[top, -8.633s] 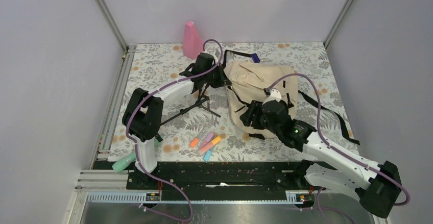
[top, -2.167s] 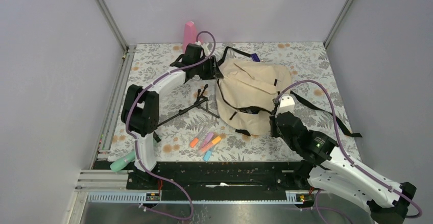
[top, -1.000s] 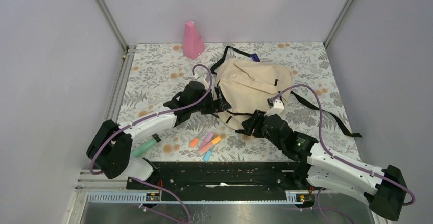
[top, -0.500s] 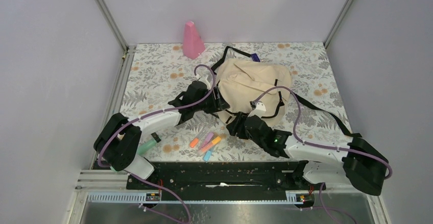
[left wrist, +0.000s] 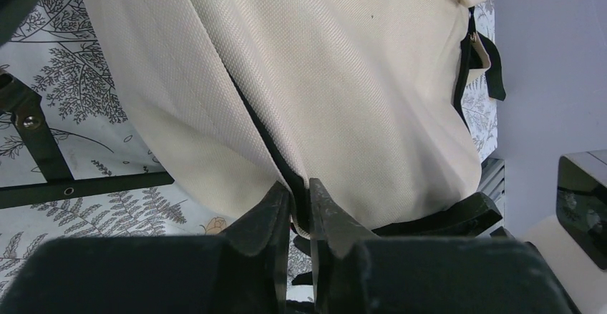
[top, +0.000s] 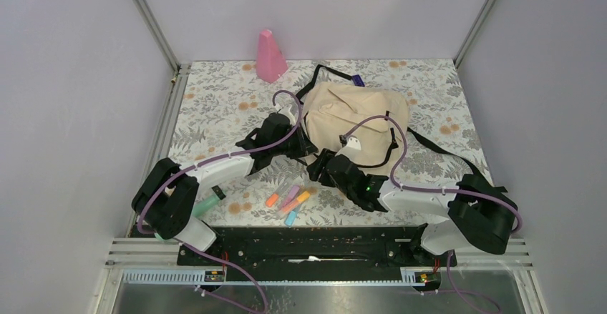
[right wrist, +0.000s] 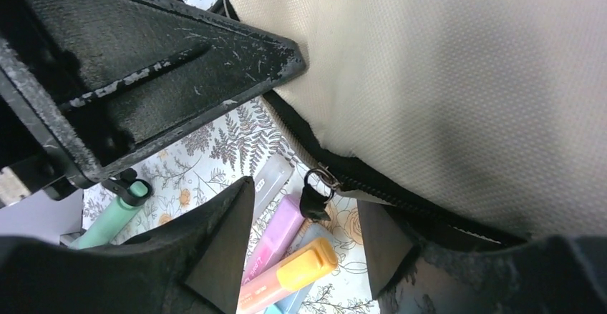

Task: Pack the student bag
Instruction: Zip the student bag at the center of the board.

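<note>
My right gripper should close on the zipper pull now. The black zipper pull point(right wrist: 315, 194) hangs between my right gripper's open fingers, so they would hold the pull.
The beige student bag point(top: 358, 117) lies on the flowered table, black straps trailing right. My left gripper point(top: 304, 146) is at its near left edge. In the left wrist view its jaws point(left wrist: 299, 189) are pinched on a fold of beige fabric point(left wrist: 343, 99) with the black zipper trim. My right gripper point(top: 322, 167) sits just in front of that corner, open. In the right wrist view the black zipper pull point(right wrist: 315, 194) hangs between its fingers point(right wrist: 222, 235), touching neither. The bag's zipper point(right wrist: 401, 196) runs off to the right.
Several highlighters point(top: 290, 201) lie on the table just below the right gripper, orange point(right wrist: 293, 267) and purple point(right wrist: 283, 224) among them. A green bottle point(top: 207, 204) lies by the left arm. A pink bottle point(top: 270, 56) stands at the back. Black bars point(left wrist: 36, 149) lie left of the bag.
The left gripper has closed onto the bag's edge. The right arm has swung left along the bag's near edge to the zipper pull, staying open.
</note>
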